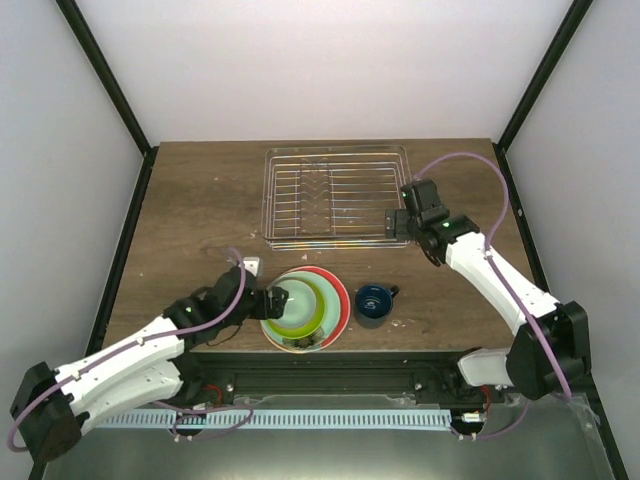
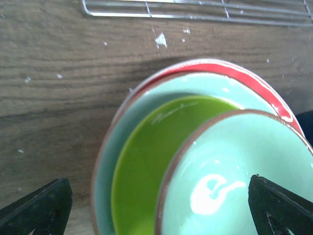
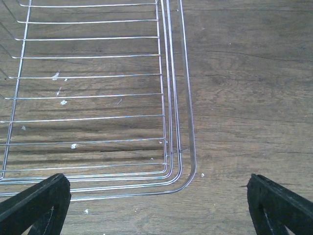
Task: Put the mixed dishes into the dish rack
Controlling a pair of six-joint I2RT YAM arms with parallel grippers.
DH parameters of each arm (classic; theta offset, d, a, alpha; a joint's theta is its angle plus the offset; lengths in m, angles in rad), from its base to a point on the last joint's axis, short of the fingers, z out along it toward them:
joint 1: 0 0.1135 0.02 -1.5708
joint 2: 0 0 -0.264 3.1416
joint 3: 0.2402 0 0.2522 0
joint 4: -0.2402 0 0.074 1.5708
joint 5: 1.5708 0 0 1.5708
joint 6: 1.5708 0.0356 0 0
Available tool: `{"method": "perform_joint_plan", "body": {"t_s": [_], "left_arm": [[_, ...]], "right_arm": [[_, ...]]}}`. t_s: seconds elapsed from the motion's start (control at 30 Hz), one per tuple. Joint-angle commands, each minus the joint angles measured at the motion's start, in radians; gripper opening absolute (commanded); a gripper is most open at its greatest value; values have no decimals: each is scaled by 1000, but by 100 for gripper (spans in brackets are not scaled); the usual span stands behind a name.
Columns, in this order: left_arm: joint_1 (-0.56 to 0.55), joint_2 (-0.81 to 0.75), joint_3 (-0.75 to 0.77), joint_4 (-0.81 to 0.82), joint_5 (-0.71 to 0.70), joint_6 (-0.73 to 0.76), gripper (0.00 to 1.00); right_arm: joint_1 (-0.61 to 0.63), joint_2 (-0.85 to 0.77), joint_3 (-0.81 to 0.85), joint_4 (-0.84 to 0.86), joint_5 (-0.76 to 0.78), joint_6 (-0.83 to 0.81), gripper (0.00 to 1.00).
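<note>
The bowl's brown rim is still below my left gripper's fingers and closing now would miss the bowl, so the left gripper lowers, before closing.
The dishes sit stacked near the table's front: a pale mint-green bowl (image 1: 292, 312) (image 2: 234, 176) on a lime-green plate (image 1: 320, 298) (image 2: 144, 152), over a pale teal plate with a brown rim (image 2: 108, 156) and a red plate (image 1: 343, 293) (image 2: 234, 72). A dark-blue mug (image 1: 374, 303) stands just right of the stack. The wire dish rack (image 1: 336, 150) (image 2: 195, 13) (image 3: 178, 122) lies behind and holds nothing. My left gripper (image 1: 272, 299) (image 2: 161, 204) is open at the stack's left edge, fingers straddling bowl and plate. My right gripper (image 1: 398, 222) (image 3: 159, 205) hangs open over the rack's near right corner.
Bare brown wood (image 1: 200, 210) lies left of the rack and right of it (image 3: 244, 98), with small white crumbs (image 2: 160, 41) scattered about. Black frame posts (image 1: 105, 75) rise at both sides of the table. A small white tag (image 1: 251, 266) sits near the left wrist.
</note>
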Motion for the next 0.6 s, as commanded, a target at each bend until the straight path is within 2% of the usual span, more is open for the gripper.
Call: {"method": "perform_joint_plan", "body": {"t_s": [0.0, 0.17, 0.43, 0.57], "left_arm": [[-73, 43, 17, 25, -59, -64, 100], [-142, 93, 10, 20, -105, -112, 100], [-147, 54, 25, -32, -148, -116, 99], [-148, 46, 22, -46, -155, -119, 90]], "right_arm": [[6, -30, -9, 6, 0, 16, 100], [6, -36, -24, 12, 2, 13, 100], [6, -40, -40, 15, -3, 10, 100], [7, -37, -43, 18, -8, 11, 100]]}}
